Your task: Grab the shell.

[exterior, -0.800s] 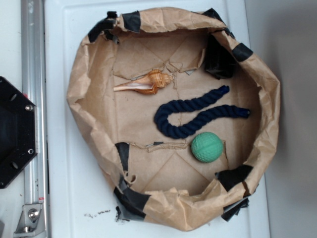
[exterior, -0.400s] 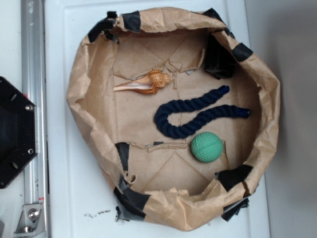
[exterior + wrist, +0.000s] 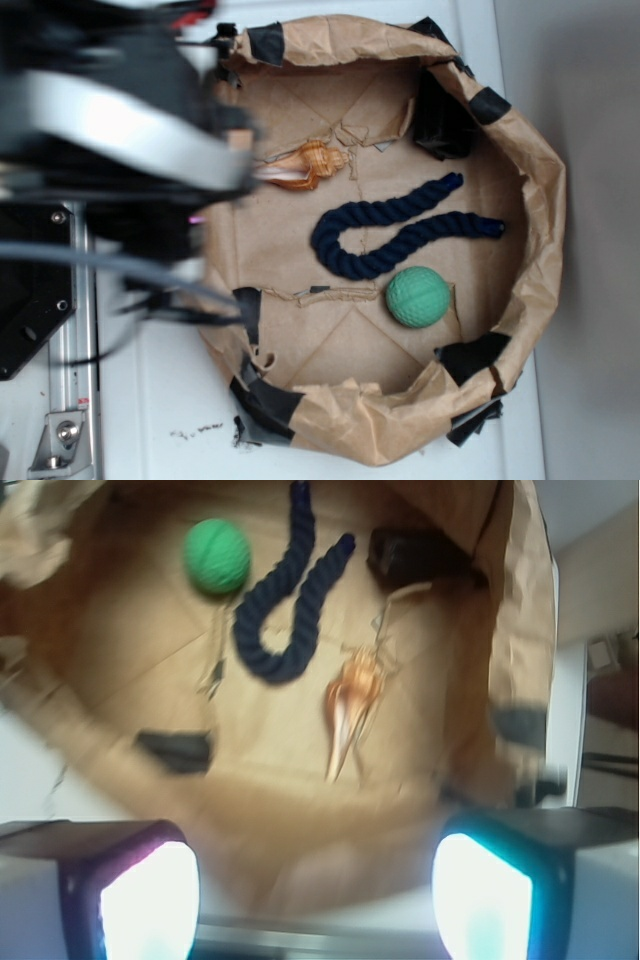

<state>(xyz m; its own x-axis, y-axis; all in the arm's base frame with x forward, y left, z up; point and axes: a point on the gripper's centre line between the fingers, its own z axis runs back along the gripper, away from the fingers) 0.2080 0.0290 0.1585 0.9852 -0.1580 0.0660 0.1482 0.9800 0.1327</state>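
Note:
The robot's gripper should next take hold of the shell by its wide ribbed body (image 3: pixel 316 160) to pick it out of the paper-lined bin.
The orange-tan shell (image 3: pixel 310 166) lies on the brown paper floor at the upper left of the paper-lined bin (image 3: pixel 545 190), its pale tail pointing left under the blurred arm. The wrist view shows the shell (image 3: pixel 352 702) ahead of my gripper (image 3: pixel 315 885), tail toward me. My gripper is open, its two lit fingertips (image 3: pixel 150 900) wide apart with nothing between them. It hangs above the bin's left rim, well short of the shell. In the exterior view the arm (image 3: pixel 110 140) is a dark blur over the upper left, and the fingers cannot be made out there.
A dark blue rope (image 3: pixel 400 235) curls in the bin's middle, with a green textured ball (image 3: pixel 418 297) below it. Black tape patches (image 3: pixel 445 120) mark the paper walls. A metal rail (image 3: pixel 70 330) and black base plate (image 3: pixel 25 300) sit left of the bin.
The arm has swung into the exterior view over the bin's upper left, where before none showed. Shell, rope and ball have not moved.

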